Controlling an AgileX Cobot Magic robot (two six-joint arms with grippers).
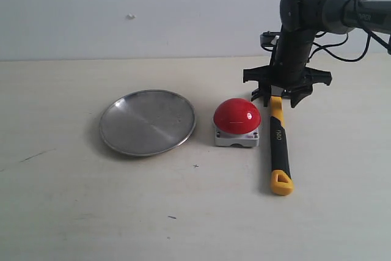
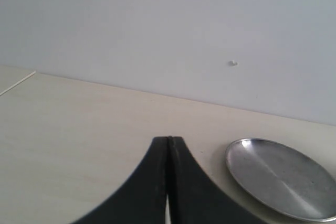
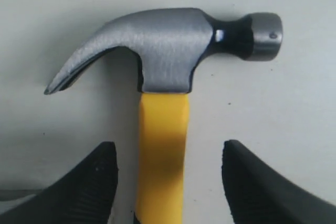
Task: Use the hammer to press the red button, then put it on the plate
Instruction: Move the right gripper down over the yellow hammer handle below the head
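Observation:
The right gripper grabs the hammer by its yellow neck beside the steel head next, to press the red button.
The hammer lies flat on the table to the right of the red button, its yellow looped end toward the front. Its dark steel head and yellow neck fill the right wrist view. My right gripper hovers over the head end, open, with one finger on each side of the yellow handle and a gap on both sides. The silver plate rests left of the button and appears at one edge of the left wrist view. My left gripper is shut and holds nothing.
A pale wall stands behind the beige table. The right arm's black body and cables rise above the hammer's head. The left arm does not show in the exterior view.

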